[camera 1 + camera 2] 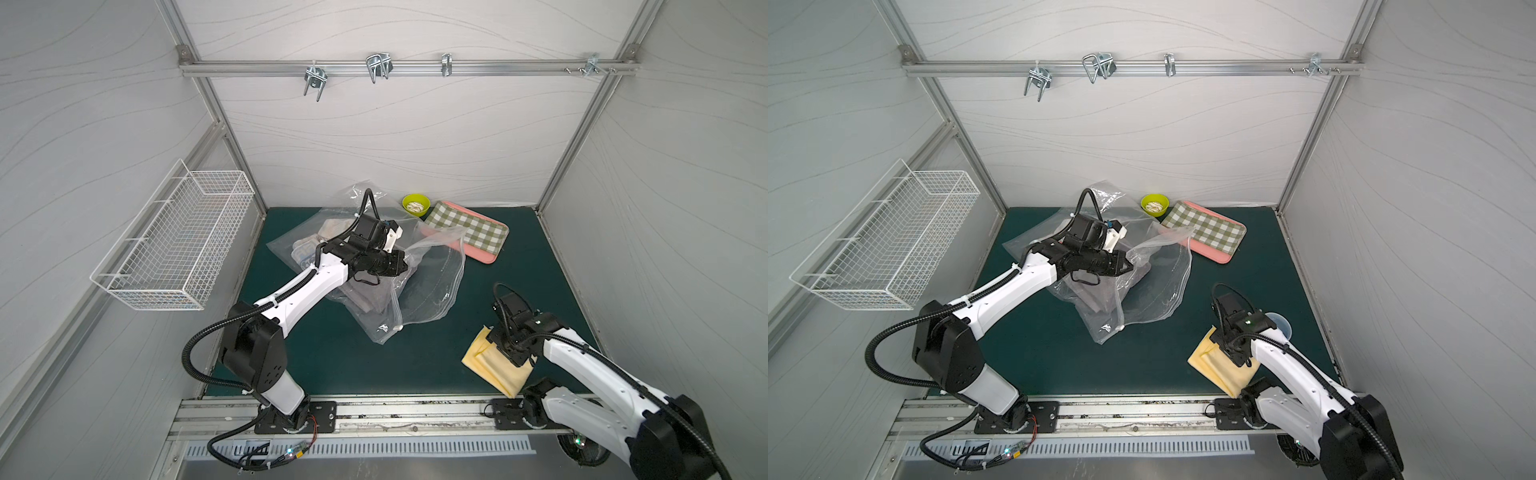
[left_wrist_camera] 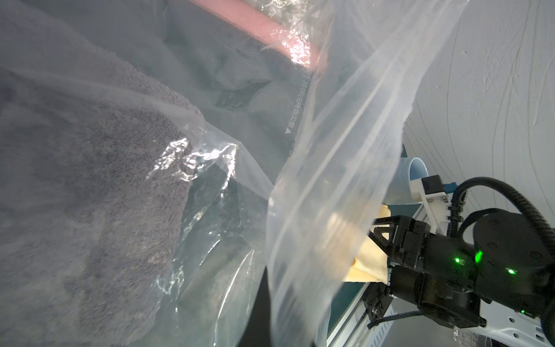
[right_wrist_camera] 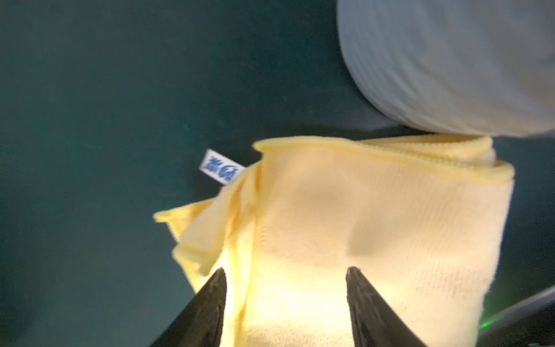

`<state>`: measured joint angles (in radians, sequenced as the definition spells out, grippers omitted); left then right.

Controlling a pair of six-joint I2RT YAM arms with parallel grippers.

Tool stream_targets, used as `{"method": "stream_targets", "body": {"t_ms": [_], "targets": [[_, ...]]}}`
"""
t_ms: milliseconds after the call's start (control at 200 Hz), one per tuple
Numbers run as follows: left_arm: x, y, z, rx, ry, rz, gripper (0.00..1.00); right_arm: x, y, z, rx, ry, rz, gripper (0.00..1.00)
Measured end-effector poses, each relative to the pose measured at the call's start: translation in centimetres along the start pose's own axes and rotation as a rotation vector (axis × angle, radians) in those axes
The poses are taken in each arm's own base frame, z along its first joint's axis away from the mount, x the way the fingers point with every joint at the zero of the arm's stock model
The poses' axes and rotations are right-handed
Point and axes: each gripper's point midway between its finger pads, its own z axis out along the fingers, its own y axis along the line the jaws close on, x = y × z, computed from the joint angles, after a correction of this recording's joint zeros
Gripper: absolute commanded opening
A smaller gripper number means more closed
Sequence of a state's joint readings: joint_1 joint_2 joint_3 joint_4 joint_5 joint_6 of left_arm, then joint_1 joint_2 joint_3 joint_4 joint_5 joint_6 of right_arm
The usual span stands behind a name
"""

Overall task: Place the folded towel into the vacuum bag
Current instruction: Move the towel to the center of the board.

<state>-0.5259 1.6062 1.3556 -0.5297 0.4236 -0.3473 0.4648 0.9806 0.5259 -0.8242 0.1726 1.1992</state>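
The folded towel's edge beside the cup should stay free to go first into the vacuum bag [image 1: 432, 291], so my right gripper will pinch the towel's layers away from that edge next.
The vacuum bag [image 1: 432, 291] [image 1: 1154, 291] lies crumpled mid-mat, clear plastic with a grey towel [image 1: 365, 297] [image 2: 90, 180] inside and a white slider clip [image 1: 400, 328] at its near edge. My left gripper [image 1: 402, 266] [image 1: 1128, 266] [image 2: 264, 312] is shut on a raised flap of the bag, holding the film up. The folded towel [image 1: 484, 363] [image 1: 1208, 359] [image 3: 375, 210], pale yellow with a small blue-and-white label, lies flat at the front right. My right gripper [image 1: 509, 353] [image 1: 1235, 351] [image 3: 285, 270] hangs just above it, open, its black fingertips apart over the cloth.
A pale blue cup [image 1: 1279, 322] [image 3: 450, 60] stands right beside the yellow towel. At the back are a green bowl [image 1: 415, 204] and a pink tray [image 1: 482, 255] under a checked cloth. The same clear bag also has patterned cloth [image 1: 307, 245] inside at its back left. A wire basket [image 1: 174, 245] hangs on the left wall.
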Motion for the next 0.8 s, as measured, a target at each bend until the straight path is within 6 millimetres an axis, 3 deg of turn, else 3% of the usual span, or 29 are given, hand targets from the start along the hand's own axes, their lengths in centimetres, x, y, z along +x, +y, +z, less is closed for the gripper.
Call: {"method": "stream_targets", "body": {"t_ms": [180, 325, 380, 490, 540, 640, 720, 796], "targets": [[0.0, -0.2, 0.1, 0.004, 0.000, 0.000, 0.00, 0.6, 1.7, 2.3, 0.009, 0.091, -0.037, 0.61], [0.2, -0.5, 0.3, 0.006, 0.004, 0.004, 0.00, 0.4, 5.3, 3.2, -0.007, 0.137, -0.138, 0.61], [0.3, -0.5, 0.3, 0.005, 0.005, 0.006, 0.00, 0.3, 8.4, 3.5, -0.076, 0.152, -0.186, 0.60], [0.2, -0.4, 0.3, -0.005, 0.002, 0.009, 0.00, 0.3, 16.6, 3.3, -0.298, 0.156, -0.323, 0.62], [0.2, -0.3, 0.3, -0.011, 0.000, 0.009, 0.00, 0.4, 19.2, 2.7, -0.369, 0.150, -0.383, 0.62], [0.1, -0.1, 0.3, -0.022, -0.004, 0.009, 0.00, 0.0, 21.8, 0.5, -0.456, 0.108, -0.473, 0.62], [0.1, 0.2, 0.3, -0.038, -0.005, 0.007, 0.00, -0.9, 22.6, -1.6, -0.494, 0.057, -0.518, 0.63], [0.3, 0.4, 0.5, -0.048, -0.001, 0.006, 0.00, -1.8, 22.2, -3.3, -0.506, 0.011, -0.543, 0.63]]}}
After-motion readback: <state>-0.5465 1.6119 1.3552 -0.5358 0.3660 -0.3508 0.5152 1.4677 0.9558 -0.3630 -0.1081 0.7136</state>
